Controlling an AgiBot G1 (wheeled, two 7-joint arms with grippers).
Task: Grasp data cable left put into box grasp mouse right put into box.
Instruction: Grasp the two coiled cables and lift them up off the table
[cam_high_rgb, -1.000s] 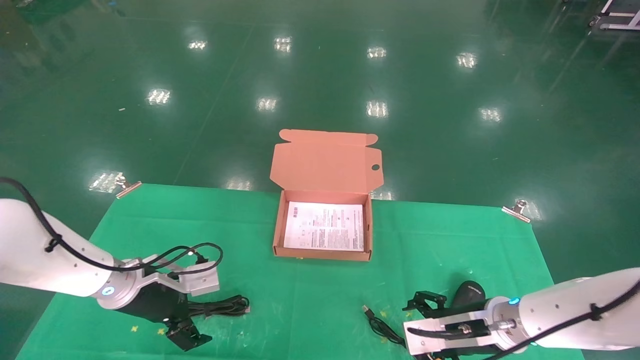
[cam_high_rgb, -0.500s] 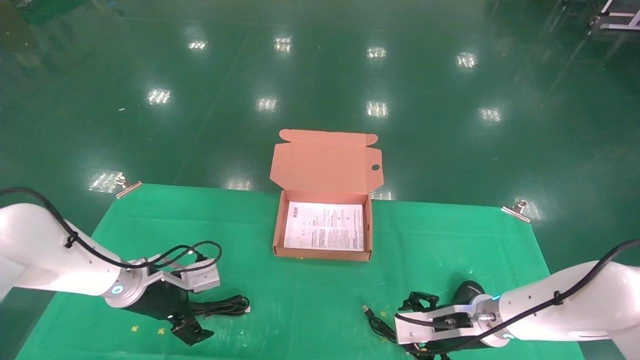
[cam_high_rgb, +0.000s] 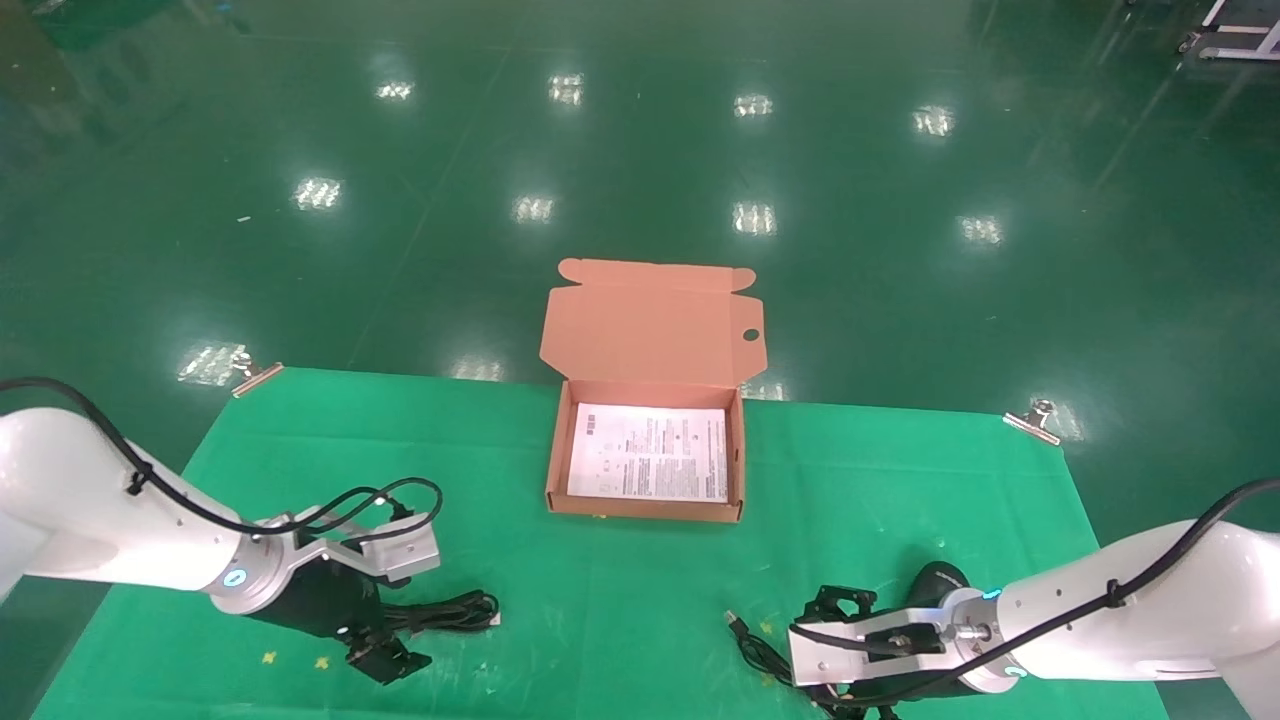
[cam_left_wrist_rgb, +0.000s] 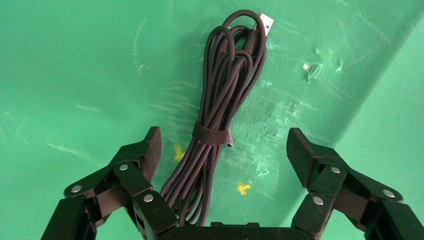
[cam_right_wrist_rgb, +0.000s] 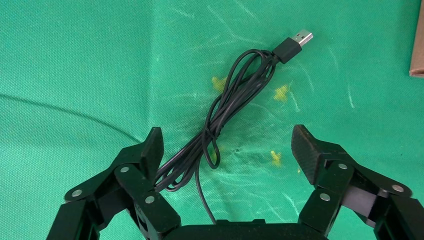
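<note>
My right gripper's fingers reach down to the green cloth on either side of the bundle (cam_high_rgb: 763, 656) (cam_right_wrist_rgb: 212, 125), so closing now would catch the mouse's cord.
The data cable (cam_high_rgb: 447, 611) lies as a black bundle on the green cloth at the front left, its white tag toward the middle. My left gripper (cam_high_rgb: 395, 632) is open and low over its near end. In the left wrist view the cable (cam_left_wrist_rgb: 227, 85) runs between my open fingers (cam_left_wrist_rgb: 148, 150), close to one of them. The mouse (cam_high_rgb: 938, 582) lies at the front right. Its cord (cam_high_rgb: 757, 650) and USB plug (cam_right_wrist_rgb: 294, 44) lie beside it. My right gripper (cam_high_rgb: 815, 655) is open over the cord (cam_right_wrist_rgb: 220, 125). The box (cam_high_rgb: 645, 508) stands open at the middle back, holding only its white sheet.
The green cloth (cam_high_rgb: 620, 600) covers the table. Metal clips (cam_high_rgb: 255, 378) hold its far corners. The box lid (cam_high_rgb: 650, 320) stands up behind the box. Shiny green floor lies beyond the table's far edge.
My left gripper has dropped a little closer to the cable bundle. My right gripper has moved left and down, away from the mouse and over its cord. Both stay open.
</note>
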